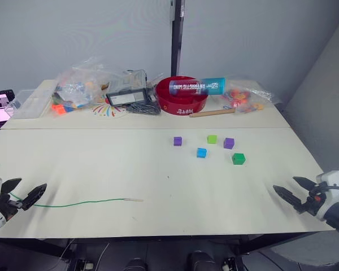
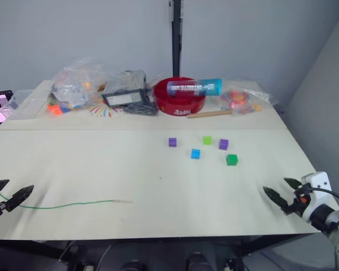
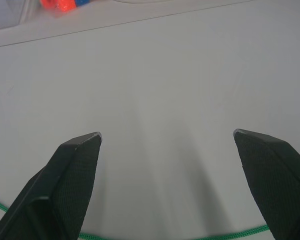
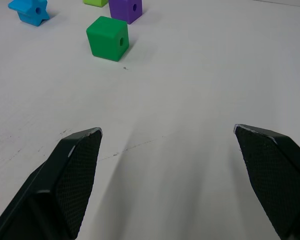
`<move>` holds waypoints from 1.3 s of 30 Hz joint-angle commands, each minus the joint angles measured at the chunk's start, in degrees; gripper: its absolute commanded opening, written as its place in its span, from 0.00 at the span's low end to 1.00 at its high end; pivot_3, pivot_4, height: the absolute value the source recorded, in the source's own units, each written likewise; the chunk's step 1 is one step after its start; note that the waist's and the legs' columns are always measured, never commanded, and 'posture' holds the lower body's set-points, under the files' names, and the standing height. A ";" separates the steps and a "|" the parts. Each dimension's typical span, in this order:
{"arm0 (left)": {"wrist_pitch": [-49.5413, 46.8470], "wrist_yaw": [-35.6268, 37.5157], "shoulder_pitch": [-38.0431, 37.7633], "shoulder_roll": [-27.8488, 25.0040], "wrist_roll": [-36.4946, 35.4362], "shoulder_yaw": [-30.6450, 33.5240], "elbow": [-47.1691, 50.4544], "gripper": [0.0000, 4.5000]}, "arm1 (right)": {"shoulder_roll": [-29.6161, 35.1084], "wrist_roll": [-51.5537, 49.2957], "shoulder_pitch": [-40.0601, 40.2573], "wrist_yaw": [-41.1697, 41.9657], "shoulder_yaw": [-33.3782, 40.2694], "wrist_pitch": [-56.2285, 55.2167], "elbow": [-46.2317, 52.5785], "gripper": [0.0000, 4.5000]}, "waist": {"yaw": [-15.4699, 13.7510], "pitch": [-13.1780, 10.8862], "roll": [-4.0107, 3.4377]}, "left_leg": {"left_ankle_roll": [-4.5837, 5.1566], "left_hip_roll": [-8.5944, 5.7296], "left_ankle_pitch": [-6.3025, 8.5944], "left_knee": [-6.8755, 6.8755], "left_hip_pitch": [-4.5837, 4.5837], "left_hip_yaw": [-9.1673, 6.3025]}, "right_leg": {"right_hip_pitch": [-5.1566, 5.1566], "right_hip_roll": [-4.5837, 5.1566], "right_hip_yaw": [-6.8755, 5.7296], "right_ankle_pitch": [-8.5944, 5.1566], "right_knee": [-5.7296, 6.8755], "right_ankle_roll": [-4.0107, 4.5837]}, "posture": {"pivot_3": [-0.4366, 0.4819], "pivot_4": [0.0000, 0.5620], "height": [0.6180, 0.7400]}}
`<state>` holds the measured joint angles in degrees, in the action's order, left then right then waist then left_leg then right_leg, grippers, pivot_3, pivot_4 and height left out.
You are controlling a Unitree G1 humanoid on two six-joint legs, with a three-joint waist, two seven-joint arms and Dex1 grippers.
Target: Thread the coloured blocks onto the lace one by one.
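The left gripper grabs the rear part [image 1: 118, 199] of the green lace's pale tip next, so that the tip's front end [image 1: 134, 200] stays free to enter the blocks.
Five coloured blocks lie in a loose group right of the table's middle: a purple one [image 1: 177, 141], a light green one [image 1: 212, 139], a second purple one [image 1: 229, 143], a blue one [image 1: 201, 152] and a dark green one [image 1: 238, 158]. The thin green lace [image 1: 79, 203] lies flat near the front left edge, its pale tip [image 1: 134, 199] pointing right. My left gripper [image 1: 24, 193] stands open over the lace's left end, touching nothing. My right gripper [image 1: 289, 191] stands open at the front right edge, with the dark green block [image 4: 108, 38] ahead of it.
Along the back of the table [image 1: 130, 169] stand a red bowl [image 1: 182, 97] with a blue tube across it, plastic bags of toys [image 1: 79, 84], a black-framed device [image 1: 127, 96], a wooden stick [image 1: 212, 113] and a clear box [image 1: 28, 104]. A dark pole [image 1: 175, 39] rises behind.
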<state>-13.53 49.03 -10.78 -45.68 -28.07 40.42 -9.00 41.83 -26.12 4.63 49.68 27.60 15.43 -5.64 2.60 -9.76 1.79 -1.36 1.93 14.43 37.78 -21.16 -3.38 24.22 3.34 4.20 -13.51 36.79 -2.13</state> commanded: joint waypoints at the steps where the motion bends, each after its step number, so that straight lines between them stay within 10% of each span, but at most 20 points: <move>1: 1.11 0.53 0.53 -0.43 -0.28 0.49 0.09 0.99 | -0.15 -1.06 -0.92 -0.39 1.34 -1.02 0.84 1.00 | -0.02 0.00 0.00 | 0.00 0.00 0.00 0.00 0.00 0.00 | 0.00 0.00 0.00 0.00 0.00 0.00 | 0.48 0.27 0.92; 18: 0.06 28.82 18.84 -7.31 1.41 -27.86 1.06 0.99 | 2.79 -10.60 -12.39 12.96 -14.09 12.58 15.98 1.00 | -0.34 -0.04 -0.02 | 0.03 -0.03 0.02 0.00 -0.04 -0.02 | 0.01 0.01 -0.01 0.00 -0.02 -0.01 | 0.48 0.27 0.92; 39: 25.45 41.08 37.22 5.38 17.38 -48.86 -23.85 0.99 | 1.68 -13.28 -5.17 6.43 -9.60 15.17 27.82 1.00 | -0.84 -0.02 -0.04 | 0.08 -0.10 0.04 0.07 -0.08 -0.06 | -0.04 0.04 0.00 0.00 0.01 -0.05 | 0.48 0.27 0.92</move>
<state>11.61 89.10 27.06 -40.79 -12.82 -6.31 -31.72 42.93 -37.47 -0.60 56.41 15.58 30.58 20.00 1.76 -9.78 1.75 -1.29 1.82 14.46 37.85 -21.22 -3.44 24.17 3.38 4.20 -13.51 36.80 -2.18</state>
